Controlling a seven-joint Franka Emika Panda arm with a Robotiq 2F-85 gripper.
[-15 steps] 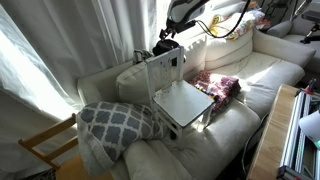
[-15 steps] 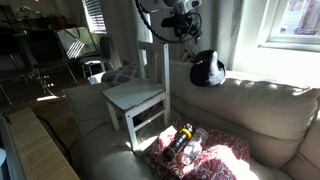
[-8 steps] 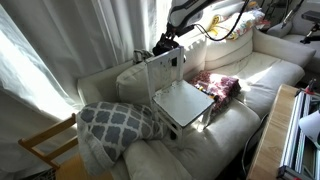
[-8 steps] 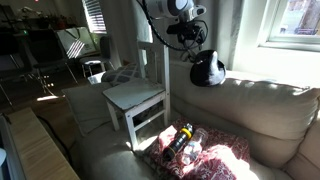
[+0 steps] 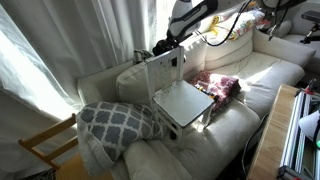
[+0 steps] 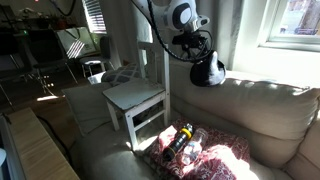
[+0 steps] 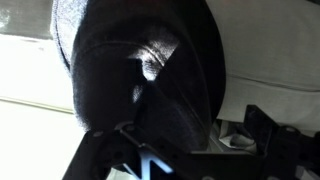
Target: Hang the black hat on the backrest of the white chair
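My gripper grabs the black hat's edge next, leaving the hat's body free to hang on the white chair's backrest.
The black hat (image 6: pixel 207 70) lies on top of the sofa's backrest, just behind the white chair (image 6: pixel 140 95). The chair stands on the sofa seat with its slatted backrest (image 5: pixel 165 68) upright. My gripper (image 6: pixel 192 45) hangs open right above the hat, with its fingers on either side of it. In the wrist view the hat (image 7: pixel 140 70) fills most of the frame, and the gripper (image 7: pixel 180 140) straddles its lower edge with one finger (image 7: pixel 265 128) clear on the right. In an exterior view the hat (image 5: pixel 162 46) shows as a dark lump beside the chair's top corner.
A grey-and-white patterned cushion (image 5: pixel 115 122) lies at the sofa's end. A floral cloth with a bottle on it (image 6: pixel 188 145) lies on the seat beside the chair. A tan wooden chair (image 5: pixel 45 145) stands by the curtain. A window (image 6: pixel 290 25) is behind the sofa.
My gripper has come down and slightly sideways toward the hat. The hat and the white chair have not moved.
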